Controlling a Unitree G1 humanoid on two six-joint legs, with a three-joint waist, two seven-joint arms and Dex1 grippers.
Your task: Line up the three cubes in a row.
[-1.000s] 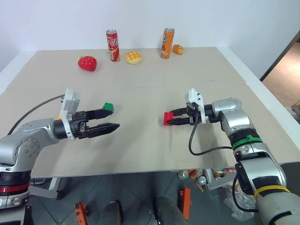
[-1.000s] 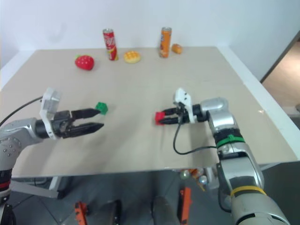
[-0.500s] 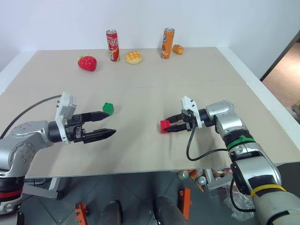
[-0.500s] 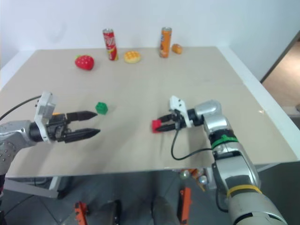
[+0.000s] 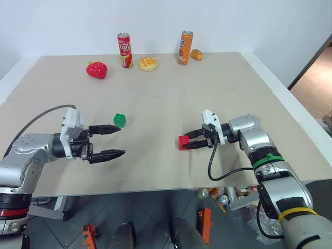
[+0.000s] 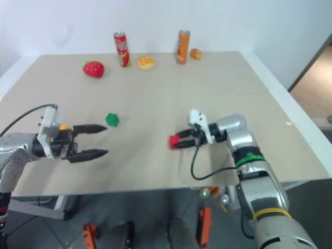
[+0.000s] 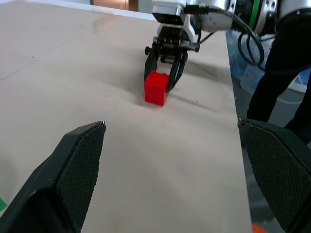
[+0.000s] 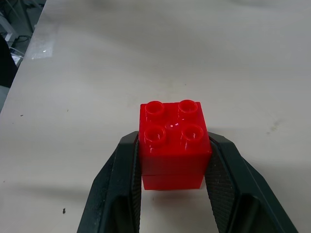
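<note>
The lower edge of the red cube rests on the beige table and the cube would stand, so it is time to open my right gripper.
My right gripper (image 5: 187,141) is shut on the red cube (image 8: 173,141), one finger on each side of it. The studs face up, and the cube sits low at the table (image 5: 155,171), right of centre. The green cube (image 5: 120,120) lies alone on the table, left of centre. Just in front of the green cube my left gripper (image 5: 121,140) stands open and empty, its fingers (image 7: 82,160) pointing across towards the red cube (image 7: 156,88). A bit of the yellow-orange cube (image 6: 63,126) peeks out behind the left gripper's wrist.
Along the back of the table stand a red can (image 5: 124,50) and an orange can (image 5: 185,47). Near them lie a strawberry toy (image 5: 96,69), a yellow bun toy (image 5: 148,64) and a small orange toy (image 5: 196,54). The table's front edge runs just below both arms.
My right gripper has sunk towards the table with the red cube still in it. The left gripper has rolled about its own line and drawn back a little to the left, staying open.
</note>
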